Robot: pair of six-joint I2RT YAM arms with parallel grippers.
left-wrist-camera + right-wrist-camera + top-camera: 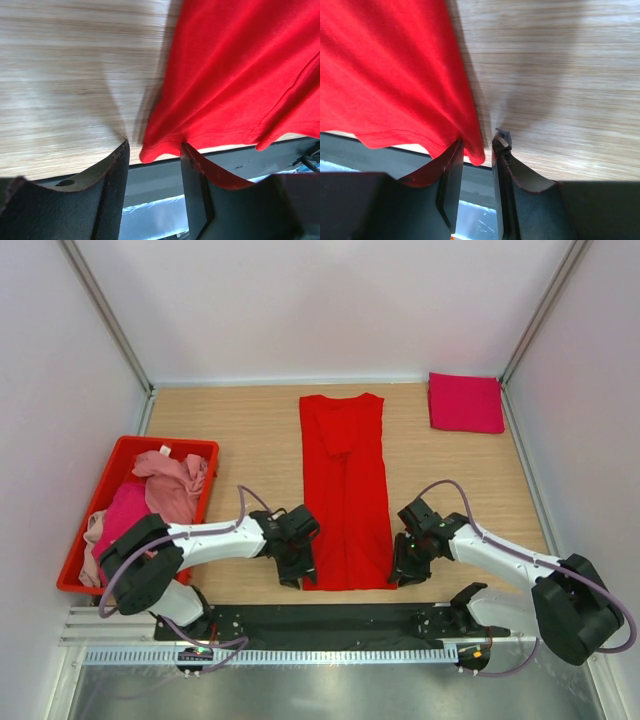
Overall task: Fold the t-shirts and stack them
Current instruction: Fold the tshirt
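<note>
My right gripper closes on the strip's red corner now. In the right wrist view the corner reaches back past the open fingertips, so closing catches it.
A bright red t-shirt [343,490] lies folded into a long strip down the middle of the table, its hem at the near edge. My left gripper [298,575] is open at the strip's near left corner; in the left wrist view the red corner [150,152] hangs between the jaws [154,150]. My right gripper [405,572] is open, with a narrower gap, at the near right corner; the red corner [476,152] sits between its jaws [477,142]. A folded magenta-crimson t-shirt [466,402] lies at the far right.
A red plastic bin [128,445] stands at the left and holds a pale pink shirt [172,485] and a magenta one [122,512]. A black strip [330,620] runs along the table's near edge under the shirt's hem. White walls enclose the table.
</note>
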